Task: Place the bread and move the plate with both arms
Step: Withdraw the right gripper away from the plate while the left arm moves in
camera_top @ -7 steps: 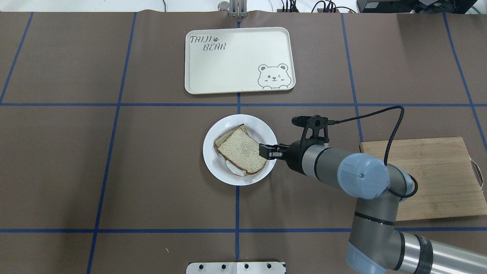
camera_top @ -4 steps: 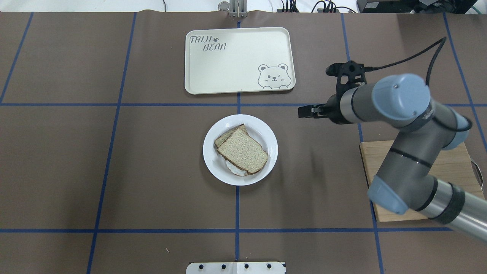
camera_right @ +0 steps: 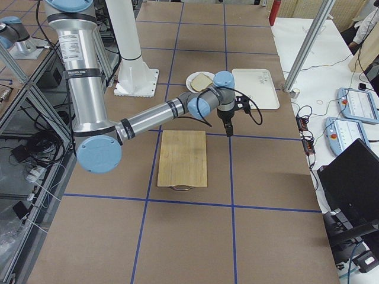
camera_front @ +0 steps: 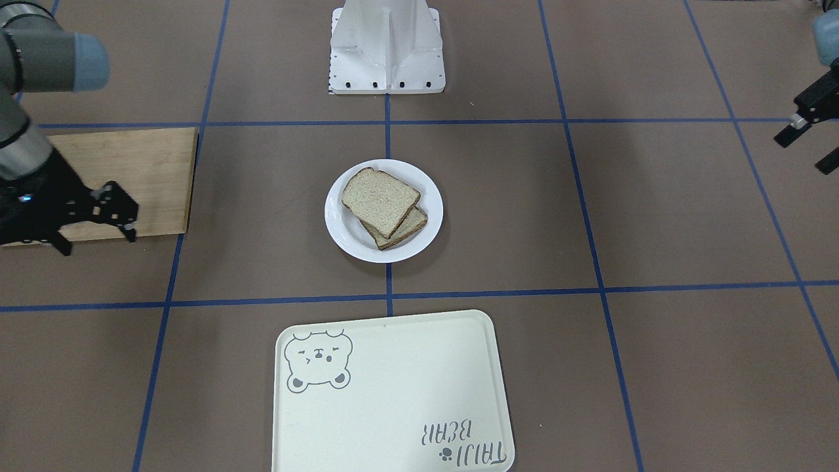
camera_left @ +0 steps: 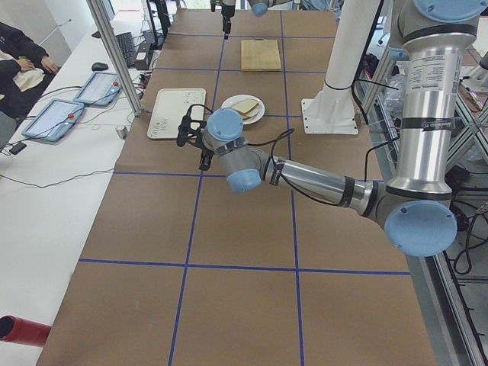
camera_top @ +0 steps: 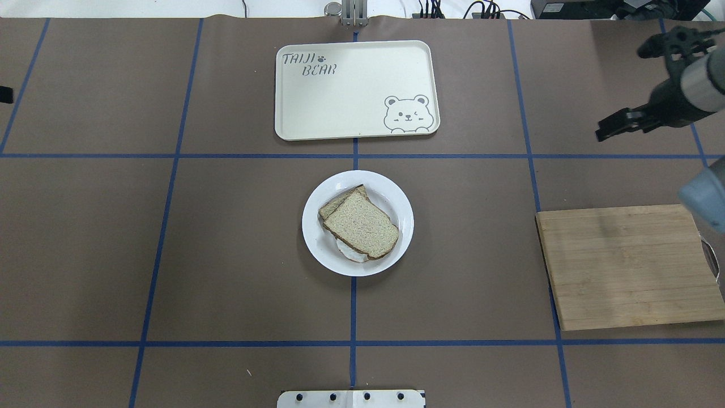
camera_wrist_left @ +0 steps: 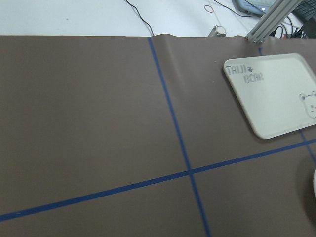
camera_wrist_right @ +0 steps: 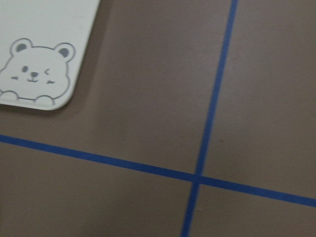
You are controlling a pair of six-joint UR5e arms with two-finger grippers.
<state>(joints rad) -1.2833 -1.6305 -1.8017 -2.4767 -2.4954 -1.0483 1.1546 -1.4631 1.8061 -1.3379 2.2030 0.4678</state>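
Note:
I will next use my left gripper to pick up the plate by its bare rim and move it, since stacked bread and egg cover the middle of the plate.
The bread lies on top of a second slice and a fried egg on the white plate at the table's middle. It also shows in the front view, with the plate's rim around it. My right gripper hangs open and empty far to the right of the plate; in the front view its fingers stand apart by the board. My left gripper is open and empty at the table's far left. Only its tip shows in the overhead view.
A cream tray with a bear drawing lies behind the plate, and shows in the front view too. A wooden cutting board lies at the right. The robot's white base stands at the near edge.
My right gripper has drawn back from the bread at the plate's right edge, up and far to the right. The bread stays on the plate. The left gripper's tip has appeared at the left edge.

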